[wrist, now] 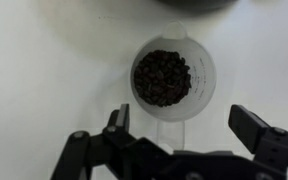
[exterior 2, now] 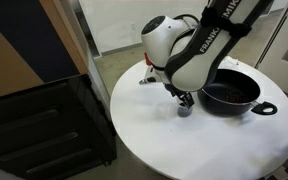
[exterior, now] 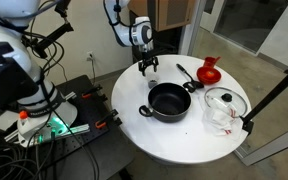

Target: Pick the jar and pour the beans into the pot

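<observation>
My gripper reaches the measuring cup next and grips its clear handle opposite the small spout. The cup's opening stays free to tip and pour beans into the pot.
The measuring cup is small, pale and see-through, and full of dark beans. It stands upright on the white table, in the top middle of the wrist view. My gripper [wrist: 184,125] is open, just above and short of the measuring cup, with one finger off to each side and neither touching it. In an exterior view the gripper [exterior 2: 184,99] hovers over the measuring cup, next to the black pot [exterior 2: 234,102]. In the other exterior view the pot [exterior: 169,112] stands near the table's middle, and the gripper [exterior: 147,65] is beyond it near the table's far edge.
The round white table [exterior: 174,135] also holds a red flared vessel [exterior: 209,70], a black utensil [exterior: 187,75] and a glass lid with a knob [exterior: 224,102]. A black tripod leg [exterior: 274,95] leans at one side. My base and cables [exterior: 34,100] stand beside the table.
</observation>
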You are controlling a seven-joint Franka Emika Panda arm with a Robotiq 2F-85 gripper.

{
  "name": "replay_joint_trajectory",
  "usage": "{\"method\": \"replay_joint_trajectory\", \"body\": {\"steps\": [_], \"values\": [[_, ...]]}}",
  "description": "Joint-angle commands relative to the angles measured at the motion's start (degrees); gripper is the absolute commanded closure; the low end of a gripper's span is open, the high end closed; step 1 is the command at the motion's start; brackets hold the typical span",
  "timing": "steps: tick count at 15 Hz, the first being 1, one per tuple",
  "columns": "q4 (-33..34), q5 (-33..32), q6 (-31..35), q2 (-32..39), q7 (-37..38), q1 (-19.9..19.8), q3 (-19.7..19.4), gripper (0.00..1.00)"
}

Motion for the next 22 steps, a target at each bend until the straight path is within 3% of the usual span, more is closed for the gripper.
{"method": "replay_joint_trajectory", "body": {"steps": [1, 6, 7, 8, 10, 17, 22], "values": [[1.96, -1.18, -2.01, 1.57, 0.98, -0.27, 0.78, 0.0], [2.23, -1.25, -2.58, 2.39, 0.85, 0.07, 1.49, 0.0], [2.31, -1.26, -2.65, 2.52, 0.87, 0.13, 1.6, 0.25], [2.36, -1.31, -2.65, 2.6, 0.87, 0.19, 1.68, 0.26], [2.33, -1.43, -2.62, 2.51, 0.77, 0.24, 1.78, 0.4], [2.25, -0.52, -3.39, 1.78, 0.64, -0.39, 2.25, 0.94], [2.41, 7.11, -11.05, -3.31, -1.49, -4.69, 5.88, 0.93]]}}
